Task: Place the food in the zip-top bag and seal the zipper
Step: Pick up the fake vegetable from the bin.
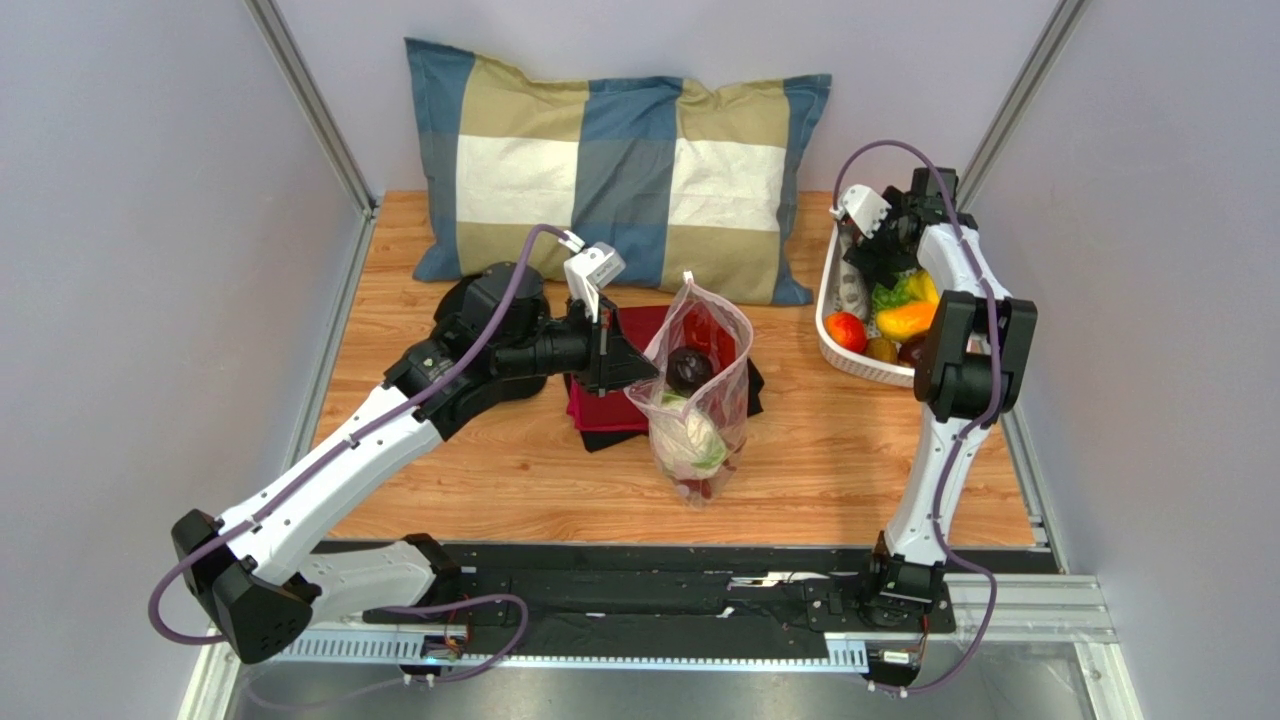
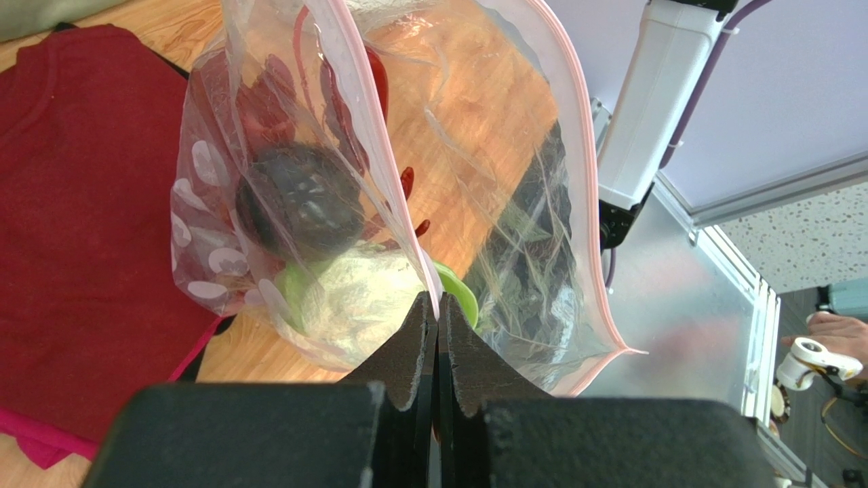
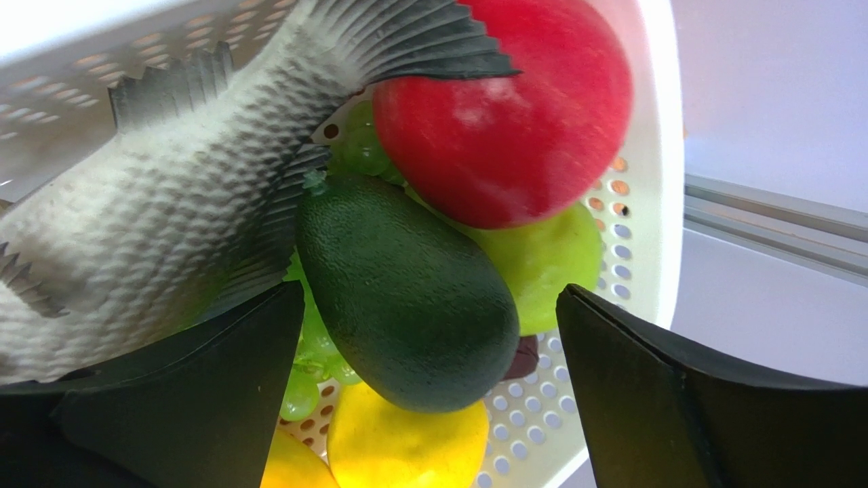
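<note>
The thick middle of the avocado is between my open fingers, so it is time to close my right gripper. Closing now would hold the avocado.
The clear zip-top bag (image 1: 697, 393) stands upright on the table with its mouth open. Inside it lie a dark purple fruit (image 2: 301, 203), a whitish-green vegetable (image 2: 351, 300) and something red. My left gripper (image 1: 621, 360) is shut on the bag's near mouth edge, pinching the pink-tinted zipper (image 2: 379, 142) between its fingertips (image 2: 418, 325). My right gripper (image 1: 876, 240) is open above the white basket (image 1: 830, 285). In the right wrist view its fingers straddle a dark green avocado (image 3: 408, 295) without touching it. Around the avocado lie a red apple (image 3: 509, 112), a lime-green fruit (image 3: 545, 264), a lemon (image 3: 408, 447) and green grapes (image 3: 311, 356).
A grey scaly toy fish (image 3: 153, 224) lies in the basket (image 3: 652, 254) beside the avocado. A folded red cloth (image 1: 609, 398) lies under and left of the bag. A checked pillow (image 1: 616, 165) leans at the back. Grey walls close in both sides.
</note>
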### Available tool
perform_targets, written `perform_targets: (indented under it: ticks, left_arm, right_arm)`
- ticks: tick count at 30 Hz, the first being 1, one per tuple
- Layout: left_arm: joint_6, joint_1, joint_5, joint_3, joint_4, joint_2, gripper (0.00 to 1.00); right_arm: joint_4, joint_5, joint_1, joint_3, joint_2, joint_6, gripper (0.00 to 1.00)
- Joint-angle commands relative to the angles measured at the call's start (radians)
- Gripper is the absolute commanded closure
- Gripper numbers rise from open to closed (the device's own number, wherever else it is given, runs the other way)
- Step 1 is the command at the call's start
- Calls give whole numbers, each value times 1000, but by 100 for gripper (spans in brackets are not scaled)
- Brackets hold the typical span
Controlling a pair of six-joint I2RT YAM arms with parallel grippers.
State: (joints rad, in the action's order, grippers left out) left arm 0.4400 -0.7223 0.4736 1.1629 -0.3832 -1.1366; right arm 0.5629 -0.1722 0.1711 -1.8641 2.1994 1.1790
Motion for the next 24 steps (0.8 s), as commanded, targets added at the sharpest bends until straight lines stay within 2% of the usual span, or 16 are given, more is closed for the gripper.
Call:
perform_targets:
  ticks: [1, 2, 6, 9, 15, 18, 21, 24]
  left_arm:
    - [-14, 9, 20, -11, 29, 1, 100]
    - [-14, 9, 20, -11, 29, 1, 100]
    - [-14, 9, 20, -12, 32, 1, 100]
    - [-9, 11, 20, -11, 33, 3, 100]
    - [-7, 11, 16, -12, 33, 8, 100]
    - [-6, 11, 11, -19, 38, 9, 100]
    - [0, 11, 10, -32, 55, 9, 100]
    - [16, 11, 14, -34, 75, 5, 100]
  right_arm:
    - [-43, 8, -7, -27, 13, 34, 5]
    - [-43, 8, -7, -23, 11, 37, 8]
    - [-44, 11, -5, 2, -6, 44, 34]
    - [-44, 16, -4, 20, -49, 36, 47]
    - [18, -55, 4, 45, -226, -15, 57]
    - [77, -142, 5, 45, -364, -109, 57]
    - [143, -288, -5, 49, -507, -266, 58]
    - [195, -418, -66, 75, -625, -459, 58]
